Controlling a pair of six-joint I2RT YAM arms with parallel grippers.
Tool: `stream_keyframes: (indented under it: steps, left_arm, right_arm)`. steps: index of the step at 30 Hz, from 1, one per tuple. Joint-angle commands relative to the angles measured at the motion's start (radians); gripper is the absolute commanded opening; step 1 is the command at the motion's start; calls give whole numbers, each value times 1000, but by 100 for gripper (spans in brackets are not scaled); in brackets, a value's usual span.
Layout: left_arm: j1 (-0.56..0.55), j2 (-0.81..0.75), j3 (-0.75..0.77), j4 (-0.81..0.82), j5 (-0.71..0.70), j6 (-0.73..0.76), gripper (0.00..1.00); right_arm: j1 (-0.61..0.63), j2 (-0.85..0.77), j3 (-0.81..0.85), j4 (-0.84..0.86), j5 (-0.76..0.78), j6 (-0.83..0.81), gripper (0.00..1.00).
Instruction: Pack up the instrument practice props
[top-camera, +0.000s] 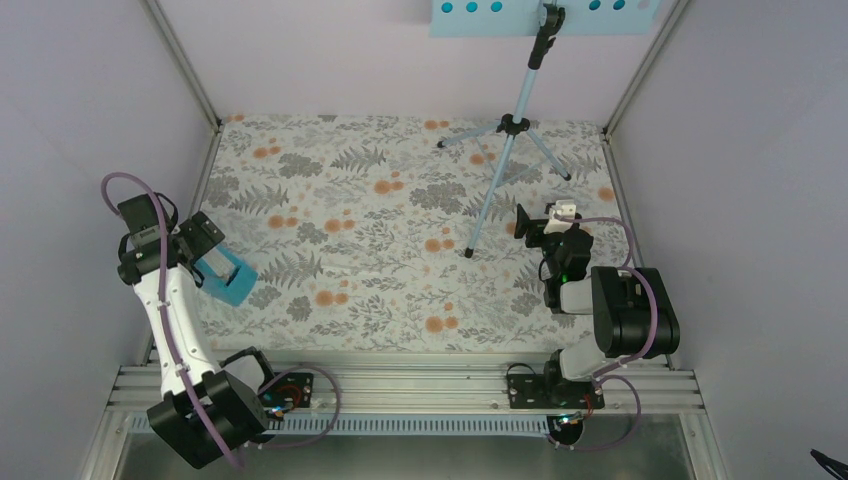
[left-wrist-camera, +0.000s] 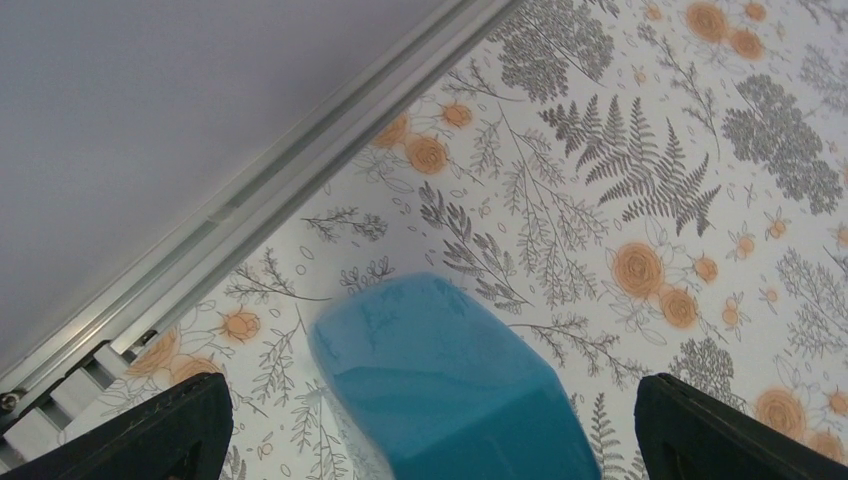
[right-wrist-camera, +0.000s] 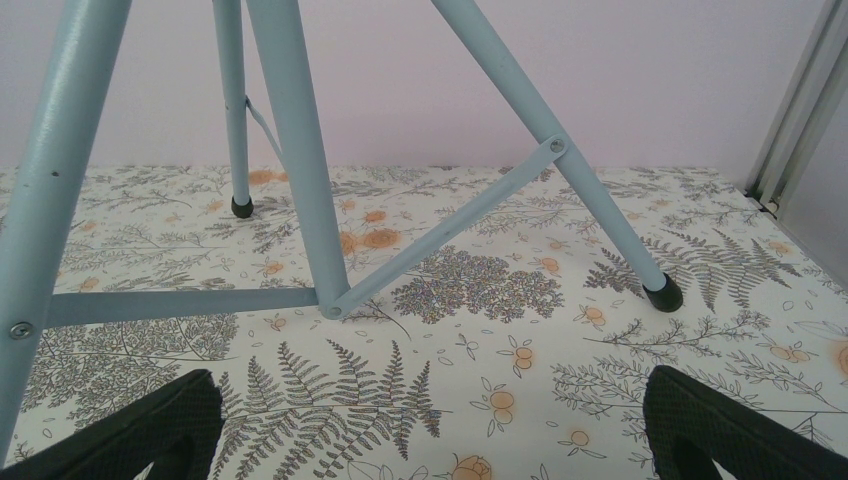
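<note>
My left gripper should reach about 2 cm farther outward and lower about 2 cm first, then close on the block. The near side of the teal block (top-camera: 228, 278) shows beyond its fingers, so closing now would miss.
The light blue music stand (top-camera: 510, 125) stands at the back right on its tripod, its perforated desk (top-camera: 540, 15) at the top edge. Its legs (right-wrist-camera: 300, 170) fill the right wrist view. My right gripper (top-camera: 530, 225) (right-wrist-camera: 430, 420) is open and empty, low over the cloth just in front of the legs. A teal wedge-like block (top-camera: 228, 278) (left-wrist-camera: 450, 380), blurred, which looks like the metronome, lies near the left edge. My left gripper (top-camera: 205, 250) (left-wrist-camera: 430, 430) is open, with the block still beyond its fingertips and clear of both. No sheet-music pages show.
A floral cloth (top-camera: 400, 230) covers the table. Grey walls and aluminium frame rails (left-wrist-camera: 300, 190) close in the left, back and right sides. The stand's near leg foot (top-camera: 468, 254) reaches toward the middle of the cloth.
</note>
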Motion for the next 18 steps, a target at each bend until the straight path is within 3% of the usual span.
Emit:
stream_keyframes:
  steps: [1,8,18]
  left_arm:
    - [6,-3,3,-22,54,54,100]
    - [5,34,15,-18,83,92,97]
    - [-7,80,19,-2,133,127,71]
  right_arm:
    - [-9,-7,6,53,-5,-26,100]
    - [-9,-7,6,55,-6,-26,99]
    - [-9,-7,6,54,-6,-26,99]
